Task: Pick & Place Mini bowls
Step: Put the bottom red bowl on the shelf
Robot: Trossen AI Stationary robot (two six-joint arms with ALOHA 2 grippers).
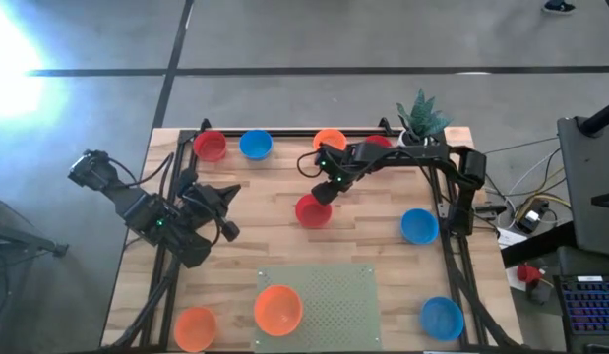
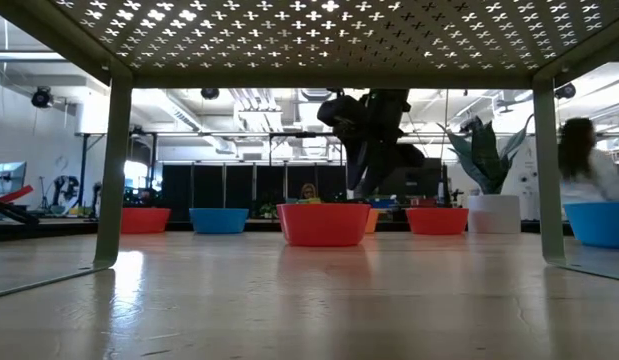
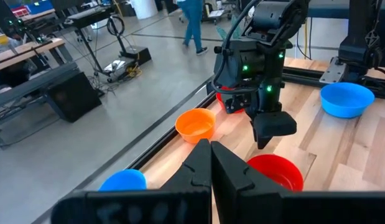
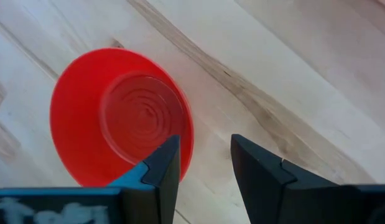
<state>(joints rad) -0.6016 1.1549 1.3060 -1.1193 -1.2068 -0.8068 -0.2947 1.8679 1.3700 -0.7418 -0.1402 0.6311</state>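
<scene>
The right gripper grabs the red mini bowl by its rim (image 1: 328,205) next, to place the bowl on the green perforated shelf (image 1: 338,305).
A red mini bowl (image 1: 313,210) sits upright on the wooden table near its middle; it also shows in the right wrist view (image 4: 120,115) and the low view (image 2: 324,222). My right gripper (image 1: 322,194) (image 4: 204,158) hangs open just above this bowl's far right rim, one finger over the rim and one outside it, touching nothing. My left gripper (image 1: 228,197) (image 3: 211,158) is shut and waits over the table's left part, pointing at the red bowl (image 3: 276,171). The other bowls stand apart, all but one of them on the table.
Red (image 1: 210,146), blue (image 1: 255,145), orange (image 1: 330,141) and red (image 1: 380,142) bowls line the far edge beside a potted plant (image 1: 419,118). Blue bowls (image 1: 419,226) (image 1: 442,318) stand on the right. An orange bowl (image 1: 278,308) sits on the green perforated shelf (image 1: 329,295); another (image 1: 196,327) sits near left.
</scene>
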